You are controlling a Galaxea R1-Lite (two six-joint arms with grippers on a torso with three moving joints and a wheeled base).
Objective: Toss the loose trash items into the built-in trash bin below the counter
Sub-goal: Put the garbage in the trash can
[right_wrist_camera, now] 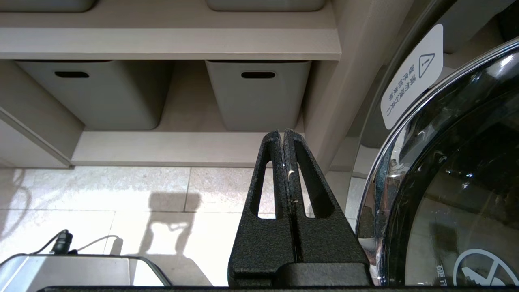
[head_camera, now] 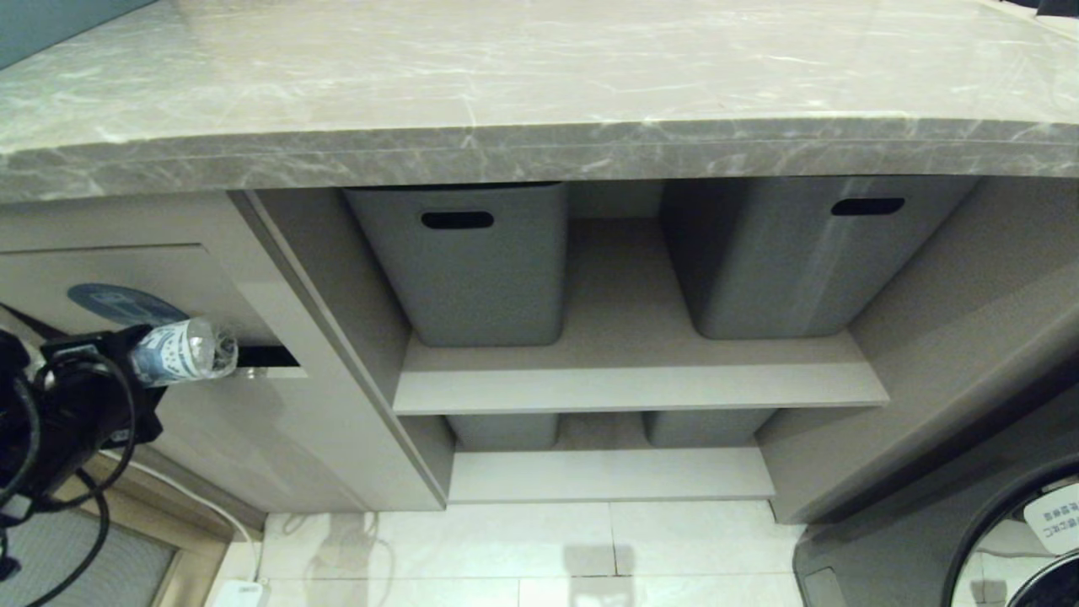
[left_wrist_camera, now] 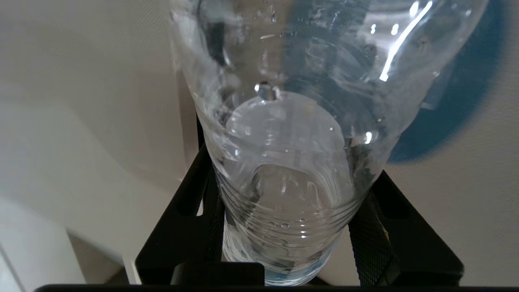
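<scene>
My left gripper should stay closed on the clear bottle (head_camera: 198, 347) and move it about 9 cm forward, into the dark gap, before letting go. In the head view the bottle is still outside the beige flap.
A small clear plastic water bottle (head_camera: 198, 347) with a white-blue label, one of the loose trash items, lies level in my left gripper (head_camera: 139, 358), which is shut on it. Its free end sits against the built-in trash bin's beige flap (head_camera: 169, 270), just below the blue oval sticker (head_camera: 114, 303) and beside a dark gap (head_camera: 265, 356) at the flap's lower edge. In the left wrist view the bottle (left_wrist_camera: 292, 142) fills the space between the black fingers (left_wrist_camera: 190, 202), with the sticker (left_wrist_camera: 458, 101) behind it. The marble counter (head_camera: 539, 84) overhangs above. My right gripper (right_wrist_camera: 284, 134) is shut on nothing, parked low over the floor.
Grey tubs with slot handles (head_camera: 472, 261) (head_camera: 801, 253) stand on the open shelves to the right of the flap, with more below (right_wrist_camera: 255, 93). A round glass appliance door (right_wrist_camera: 446, 182) is close to the right gripper. Cables hang off the left arm (head_camera: 50, 421). The floor is pale tile (head_camera: 539, 548).
</scene>
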